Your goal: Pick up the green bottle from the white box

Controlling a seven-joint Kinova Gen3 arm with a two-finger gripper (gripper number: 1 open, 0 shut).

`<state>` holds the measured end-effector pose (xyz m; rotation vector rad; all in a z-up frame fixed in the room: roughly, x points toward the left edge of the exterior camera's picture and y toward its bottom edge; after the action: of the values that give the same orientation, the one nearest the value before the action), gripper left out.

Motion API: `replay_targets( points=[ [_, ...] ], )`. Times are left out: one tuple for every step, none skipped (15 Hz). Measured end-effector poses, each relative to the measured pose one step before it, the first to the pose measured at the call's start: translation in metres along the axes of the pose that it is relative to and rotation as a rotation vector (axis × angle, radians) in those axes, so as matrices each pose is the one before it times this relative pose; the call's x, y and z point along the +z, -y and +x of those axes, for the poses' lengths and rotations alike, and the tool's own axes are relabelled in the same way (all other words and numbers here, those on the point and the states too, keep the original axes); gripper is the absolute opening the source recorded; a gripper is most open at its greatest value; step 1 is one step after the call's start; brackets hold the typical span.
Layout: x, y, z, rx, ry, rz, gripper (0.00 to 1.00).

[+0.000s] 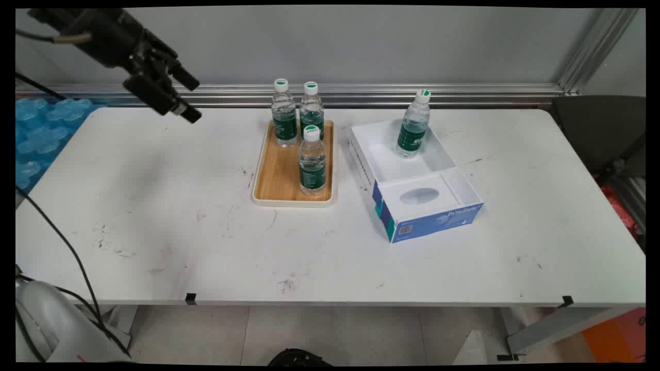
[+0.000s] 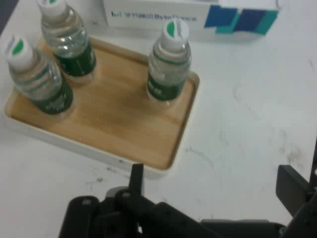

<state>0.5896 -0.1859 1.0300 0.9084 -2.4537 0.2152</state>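
My gripper should next take hold of the boxed water bottle by its clear body above the label (image 1: 415,117). Then it can put the bottle with the others on the wooden tray (image 1: 278,178).
My gripper (image 1: 192,99) hangs open and empty high over the table's far left, apart from everything. To its right a wooden tray (image 1: 278,178) holds three upright water bottles with green labels: two at the back (image 1: 284,116) (image 1: 312,107) and one nearer the front (image 1: 312,162). In the hand view the gripper (image 2: 215,186) spreads its fingers above bare table, just short of the tray (image 2: 114,116), on which the single bottle (image 2: 169,64) and the pair (image 2: 67,39) (image 2: 39,79) stand.
Right of the tray lies an open white and blue box (image 1: 466,188) with a fourth bottle (image 1: 413,126) standing in its far compartment; its side (image 2: 193,19) shows in the hand view. Blue packs (image 1: 41,129) lie beyond the left edge and a dark chair (image 1: 600,131) stands at the right.
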Motion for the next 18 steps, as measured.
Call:
replay_targets(
  points=[
    [0.0005,-0.00175,0.00678,-0.01693,-0.00544,0.00876,1.0],
    [0.00186,-0.00135,0.00746,-0.01432,-0.00599,0.00821,1.0],
    [0.00291,-0.0009,0.00698,-0.01001,-0.00505,0.00595,1.0],
    [0.00502,-0.00062,0.00862,-0.01304,-0.0072,0.00978,1.0],
    [0.00526,-0.0002,0.00744,-0.01099,-0.00709,0.0091,1.0],
    [0.00678,0.0001,0.00748,-0.0103,-0.00702,0.01033,1.0],
    [0.00613,-0.00002,0.00631,-0.00744,-0.00701,0.00907,1.0],
    [0.01012,0.00001,0.00896,-0.01007,-0.00797,0.01158,1.0],
    [0.00961,-0.00028,0.00781,-0.00841,-0.00829,0.00916,1.0],
    [0.00663,-0.00032,0.00507,-0.00492,-0.00525,0.00578,1.0],
    [0.01091,-0.0009,0.00764,-0.00541,-0.00716,0.00772,1.0],
    [0.01296,-0.00134,0.00856,-0.00324,-0.00759,0.00825,1.0],
    [0.01382,-0.00159,0.0083,-0.00037,-0.00623,0.00714,1.0],
    [0.01252,-0.00134,0.00663,0.00112,-0.00431,0.00633,1.0],
    [0.00821,-0.00084,0.00415,0.00106,-0.00209,0.00411,1.0],
    [0.01505,-0.00146,0.00697,0.00379,-0.00311,0.00685,1.0],
    [0.01304,-0.00121,0.00563,0.00276,-0.00224,0.00545,1.0],
    [0.00877,-0.00092,0.00354,0.00174,-0.00056,0.00285,1.0]
  ],
)
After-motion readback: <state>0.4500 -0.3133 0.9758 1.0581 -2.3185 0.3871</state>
